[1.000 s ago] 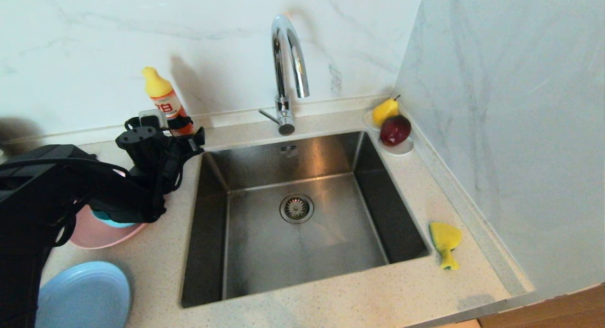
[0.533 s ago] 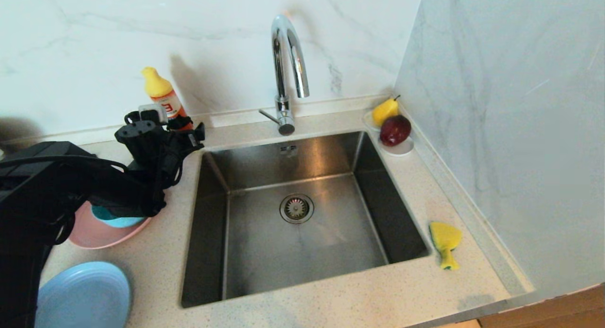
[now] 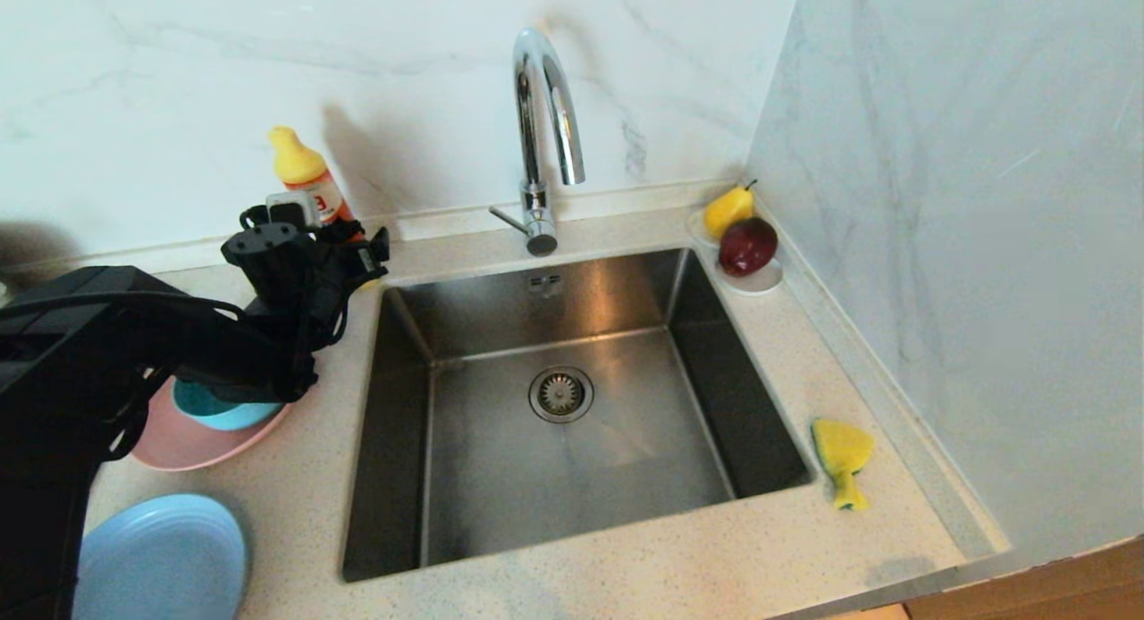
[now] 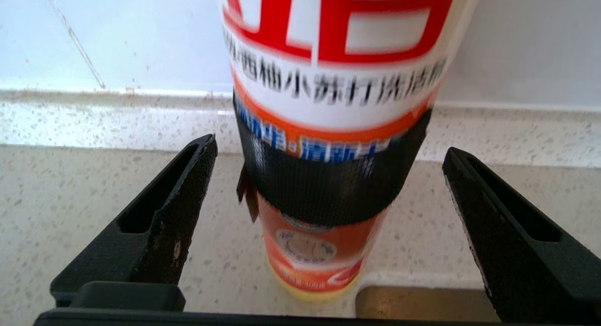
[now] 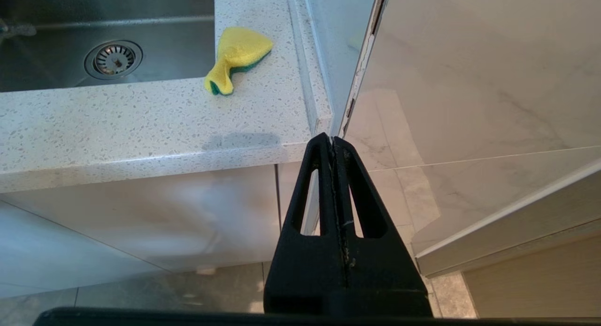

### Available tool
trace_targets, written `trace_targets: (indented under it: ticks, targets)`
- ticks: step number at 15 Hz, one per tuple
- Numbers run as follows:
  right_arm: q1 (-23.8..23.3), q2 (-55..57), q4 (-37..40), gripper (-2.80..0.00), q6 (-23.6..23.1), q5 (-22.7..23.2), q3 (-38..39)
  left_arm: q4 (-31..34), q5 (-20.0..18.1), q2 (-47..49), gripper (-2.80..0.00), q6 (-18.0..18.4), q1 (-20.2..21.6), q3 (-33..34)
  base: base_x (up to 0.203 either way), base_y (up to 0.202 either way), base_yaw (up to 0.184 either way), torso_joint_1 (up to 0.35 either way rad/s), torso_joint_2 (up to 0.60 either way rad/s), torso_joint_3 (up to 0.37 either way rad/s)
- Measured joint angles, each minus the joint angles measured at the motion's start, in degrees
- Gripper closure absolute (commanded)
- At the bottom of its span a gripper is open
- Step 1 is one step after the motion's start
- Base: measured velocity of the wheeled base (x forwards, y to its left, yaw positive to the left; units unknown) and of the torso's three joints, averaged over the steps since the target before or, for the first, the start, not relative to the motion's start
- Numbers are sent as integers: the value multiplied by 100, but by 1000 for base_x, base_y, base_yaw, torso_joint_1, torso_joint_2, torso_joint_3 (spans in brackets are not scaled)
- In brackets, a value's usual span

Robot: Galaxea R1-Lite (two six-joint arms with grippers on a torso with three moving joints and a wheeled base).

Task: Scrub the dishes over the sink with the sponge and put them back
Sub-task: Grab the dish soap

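Note:
My left gripper should close and would hold the dish-soap bottle: its fingers are on both sides of the bottle's black band (image 4: 332, 185).
The pink plate (image 3: 192, 446) lies left of the sink (image 3: 554, 441) with the teal bowl (image 3: 223, 413) standing on it. The light-blue plate (image 3: 161, 557) lies nearer the counter's front. Right of the sink lies the yellow sponge (image 3: 840, 455) (image 5: 237, 58). My left gripper (image 3: 313, 236) (image 4: 328, 150) is open at the back left of the counter. An orange dish-soap bottle (image 4: 324, 128) stands in the gap between its fingers (image 4: 159, 232), untouched. My right gripper (image 5: 332, 140) is shut on nothing and is held higher than the counter, out in front of its front edge.
The chrome tap (image 3: 545, 129) arches over the sink's back rim. A white saucer (image 3: 761, 282) with a yellow pear (image 3: 728, 211) and a dark red apple (image 3: 747, 245) sits in the back right corner. A marble wall (image 3: 965, 245) bounds the right side.
My left arm has edged toward the back wall and the soap bottle, uncovering more of the teal bowl. The right arm has not moved.

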Motion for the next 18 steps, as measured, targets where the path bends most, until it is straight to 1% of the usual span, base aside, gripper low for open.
trace_targets:
  ticks: [1,2,8,14,16,18]
  targets:
    - [0,0,0,0,1,-1,0,-1,1,14,-280,-1,0,-29,0,0,0,0,0,0]
    - [0,0,0,0,0,0,0,0,5,29,0,-1,0,-59,0,0,0,0,0,0]
    - [0,0,0,0,0,0,0,-1,11,160,0,8,0,-220,0,0,0,0,0,0]
    - [0,0,-2,0,0,0,0,136,24,284,0,2,-2,-454,0,0,0,0,0,0]
    - [0,0,0,0,2,0,0,174,56,253,0,-7,-2,-465,0,0,0,0,0,0]
    - [0,0,0,0,0,0,0,269,182,123,0,-7,-4,-438,0,0,0,0,0,0]
